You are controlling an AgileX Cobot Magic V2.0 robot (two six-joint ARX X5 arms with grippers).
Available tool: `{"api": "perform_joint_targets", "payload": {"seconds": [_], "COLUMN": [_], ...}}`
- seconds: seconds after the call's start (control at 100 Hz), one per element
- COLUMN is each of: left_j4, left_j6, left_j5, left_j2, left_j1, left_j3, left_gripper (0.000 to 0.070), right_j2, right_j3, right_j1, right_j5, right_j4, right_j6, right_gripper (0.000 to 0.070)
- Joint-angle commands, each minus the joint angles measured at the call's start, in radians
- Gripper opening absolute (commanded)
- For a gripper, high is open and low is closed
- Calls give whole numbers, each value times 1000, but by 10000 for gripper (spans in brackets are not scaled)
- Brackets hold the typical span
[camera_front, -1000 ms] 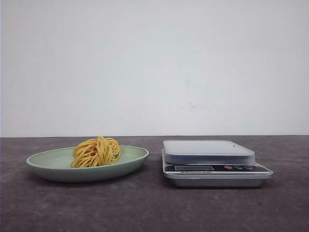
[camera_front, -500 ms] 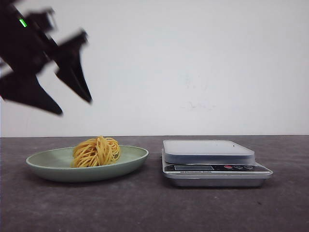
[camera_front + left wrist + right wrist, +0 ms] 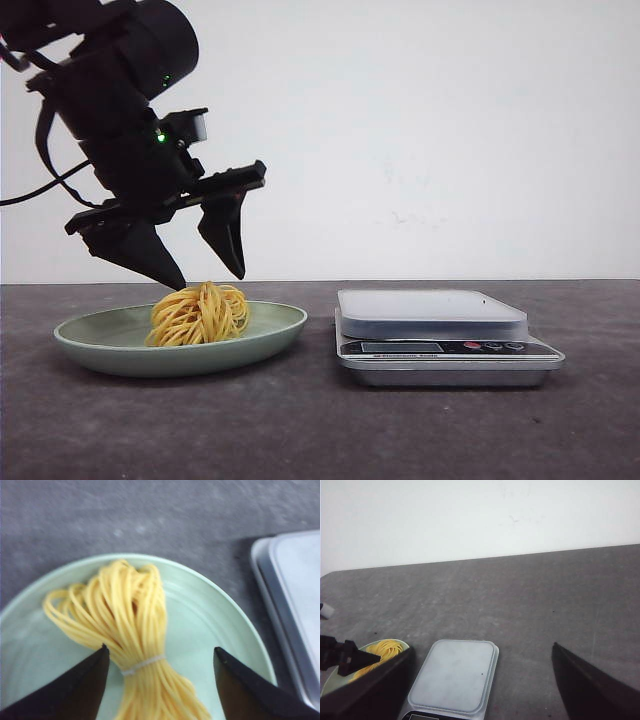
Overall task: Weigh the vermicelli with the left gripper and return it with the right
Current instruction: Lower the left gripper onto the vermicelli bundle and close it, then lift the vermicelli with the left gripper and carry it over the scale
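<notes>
The fingers of the left gripper only reach the top of the vermicelli, high above the green plate, and would miss if they closed now. The left gripper has to first go lower.
The vermicelli is a yellow-orange nest lying on the pale green plate at the left of the table. My left gripper hangs just above it, open, one finger on each side of the nest. In the left wrist view the strands are tied with a thin white band and lie between the open fingers, apart from them. The grey kitchen scale stands to the right of the plate with nothing on its platform. My right gripper is open and high above the scale; it does not show in the front view.
The dark grey table runs to a white wall behind. The scale's display and buttons face the front. The plate and the scale stand a short gap apart.
My left arm came in from the upper left and dropped down over the plate; one second ago it was out of view. The vermicelli, plate and scale have not moved.
</notes>
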Motion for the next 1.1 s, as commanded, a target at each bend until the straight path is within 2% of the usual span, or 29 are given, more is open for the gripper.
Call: {"api": "perform_joint_targets", "payload": {"seconds": [0.0, 0.54, 0.59, 0.71, 0.77, 0.95, 1.09], "left_j4": [-1, -12, -7, -2, -3, -32, -60], "left_j6": [19, 17, 18, 19, 29, 32, 32], "left_j5": [-14, -14, -14, -13, -11, -8, 3], "left_j2": [30, 94, 94, 94, 94, 76, -36], "left_j1": [-8, -8, -8, -8, -8, -8, 5], "left_j3": [16, 16, 16, 16, 16, 18, 19], "left_gripper": [387, 376, 324, 89, 1, 3, 3], "right_j2": [5, 5, 5, 5, 5, 4, 4], "right_j3": [17, 18, 18, 18, 18, 18, 18], "right_j1": [4, 3, 3, 3, 3, 3, 3], "right_j5": [-3, -3, -3, -2, -1, -1, -1], "right_j4": [6, 5, 5, 6, 5, 4, -13], "right_j6": [-13, -13, -13, -13, -13, -13, -14], "right_gripper": [553, 551, 551, 551, 551, 550, 551]}}
